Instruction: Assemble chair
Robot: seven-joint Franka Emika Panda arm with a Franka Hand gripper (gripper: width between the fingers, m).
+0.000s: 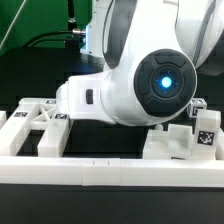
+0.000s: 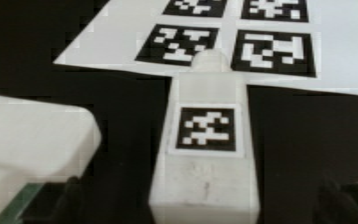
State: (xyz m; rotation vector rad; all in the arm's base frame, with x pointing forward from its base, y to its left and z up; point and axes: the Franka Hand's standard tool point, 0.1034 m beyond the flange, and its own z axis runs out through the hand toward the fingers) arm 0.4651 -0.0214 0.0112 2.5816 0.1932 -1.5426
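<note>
The long white piece's near end (image 2: 206,198) is between my gripper's fingers in the wrist view, so they would hold it by closing now.
In the wrist view a long white chair piece (image 2: 206,170) with one square tag lies on the black table, pointing at the marker board (image 2: 119,45). My gripper (image 2: 197,208) is open and straddles the near end of this piece, one dark finger (image 2: 43,200) on each side with a gap to it. Beside it lies a second chunky white chair piece (image 2: 34,135). In the exterior view the arm (image 1: 150,85) hides the gripper. A white tagged frame piece (image 1: 40,125) lies at that view's left, and more tagged white pieces (image 1: 190,135) at its right.
A long low white border rail (image 1: 110,175) runs across the front of the exterior view. The marker board with its tags lies flat just beyond the far end of the long piece. Dark cables and equipment stand behind the table.
</note>
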